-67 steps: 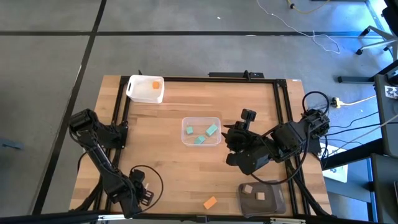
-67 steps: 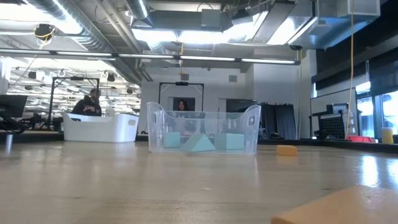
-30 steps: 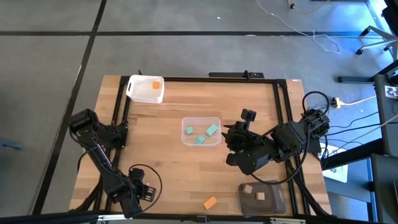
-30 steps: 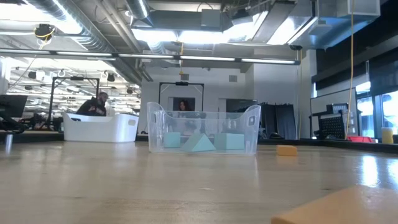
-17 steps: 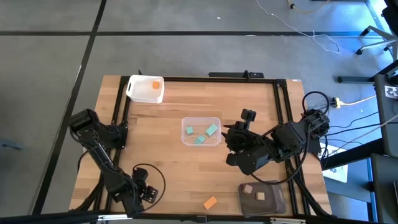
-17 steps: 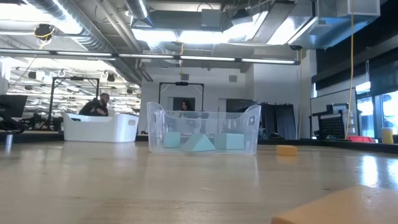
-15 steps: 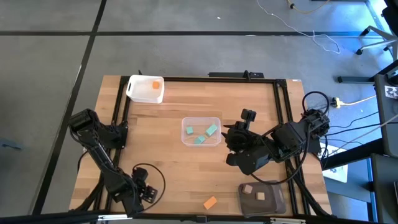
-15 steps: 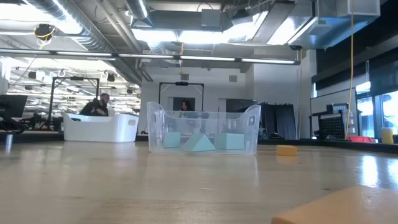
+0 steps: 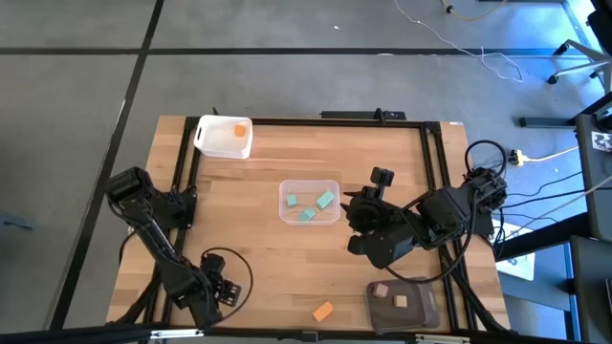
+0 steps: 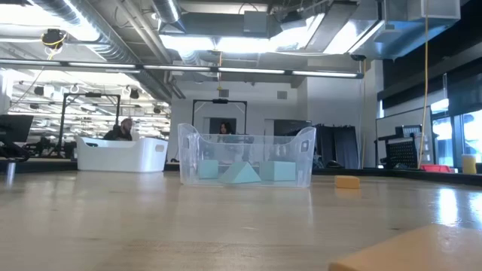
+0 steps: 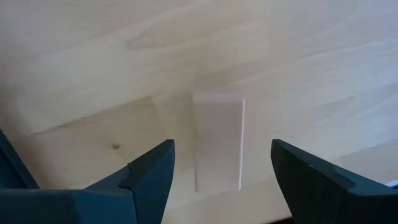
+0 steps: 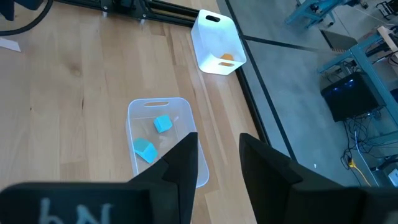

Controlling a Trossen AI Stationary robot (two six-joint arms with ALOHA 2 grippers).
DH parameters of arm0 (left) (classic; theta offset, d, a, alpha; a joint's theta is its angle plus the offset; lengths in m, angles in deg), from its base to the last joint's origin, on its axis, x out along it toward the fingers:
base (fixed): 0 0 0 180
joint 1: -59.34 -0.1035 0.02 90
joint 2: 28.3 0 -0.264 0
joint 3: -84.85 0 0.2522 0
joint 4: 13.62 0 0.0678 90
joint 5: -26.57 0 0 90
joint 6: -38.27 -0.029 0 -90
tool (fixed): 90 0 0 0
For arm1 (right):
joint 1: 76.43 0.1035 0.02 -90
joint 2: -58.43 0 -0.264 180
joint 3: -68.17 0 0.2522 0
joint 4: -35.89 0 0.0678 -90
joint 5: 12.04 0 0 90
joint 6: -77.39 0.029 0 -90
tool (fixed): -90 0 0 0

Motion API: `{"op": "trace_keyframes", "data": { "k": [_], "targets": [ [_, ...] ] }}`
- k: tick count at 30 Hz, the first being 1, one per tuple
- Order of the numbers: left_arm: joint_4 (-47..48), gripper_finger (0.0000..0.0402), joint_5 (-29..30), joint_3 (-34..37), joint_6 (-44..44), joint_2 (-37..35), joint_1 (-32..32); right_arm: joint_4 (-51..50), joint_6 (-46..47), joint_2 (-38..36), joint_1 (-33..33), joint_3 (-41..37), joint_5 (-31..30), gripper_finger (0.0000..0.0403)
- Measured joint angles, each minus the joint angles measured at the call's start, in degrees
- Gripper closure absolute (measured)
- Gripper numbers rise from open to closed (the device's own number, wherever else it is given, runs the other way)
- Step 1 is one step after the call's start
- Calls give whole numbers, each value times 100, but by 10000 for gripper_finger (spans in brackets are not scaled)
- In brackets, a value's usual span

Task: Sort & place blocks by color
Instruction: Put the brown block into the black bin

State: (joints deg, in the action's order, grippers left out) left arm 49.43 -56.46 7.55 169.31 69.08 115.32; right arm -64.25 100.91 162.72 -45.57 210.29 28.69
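The pale tan block should go into the dark grey tub for sorting, so the left gripper should grab the block by its long sides next.
A pale tan block (image 11: 217, 143) lies flat on the table at the near left. My left gripper (image 11: 222, 177) points down over it, open, with one finger on either side and a gap to each. In the high view this gripper (image 9: 216, 293) covers the block. My right gripper (image 12: 217, 165) hangs raised over the table's right middle (image 9: 361, 218), open and holding nothing. An orange block (image 9: 323, 311) lies near the front edge. Teal blocks sit in the clear tub (image 9: 309, 202), an orange one in the white tub (image 9: 224, 137), and tan ones in the dark grey tub (image 9: 402, 303).
The clear tub (image 10: 246, 156) stands mid-table and the white tub (image 10: 123, 153) at the far left corner. A black frame (image 9: 186, 191) runs along the table's edges. Bare wood lies between my left gripper and the orange block.
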Motion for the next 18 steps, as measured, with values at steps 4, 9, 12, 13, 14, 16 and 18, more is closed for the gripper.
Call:
{"op": "trace_keyframes", "data": {
  "k": [4,9,12,13,14,16,18],
  "targets": [
    [81,145,1,1,66,0,0,10,0,0,-1,0,-2,283],
    [76,145,117,1,223,1,0,328,-16,0,-1,0,151,283],
    [42,145,169,1,236,87,-11,508,-317,0,-14,0,979,283],
    [33,145,152,1,232,120,-13,570,-434,0,-32,0,1257,283],
    [10,145,98,1,229,156,-13,636,-469,0,-36,0,1518,283],
    [-76,145,9,1,202,260,-14,717,-589,0,-67,0,1979,283],
    [-118,145,-46,6,203,352,-15,827,-736,0,-88,0,2244,283]
  ]
}}
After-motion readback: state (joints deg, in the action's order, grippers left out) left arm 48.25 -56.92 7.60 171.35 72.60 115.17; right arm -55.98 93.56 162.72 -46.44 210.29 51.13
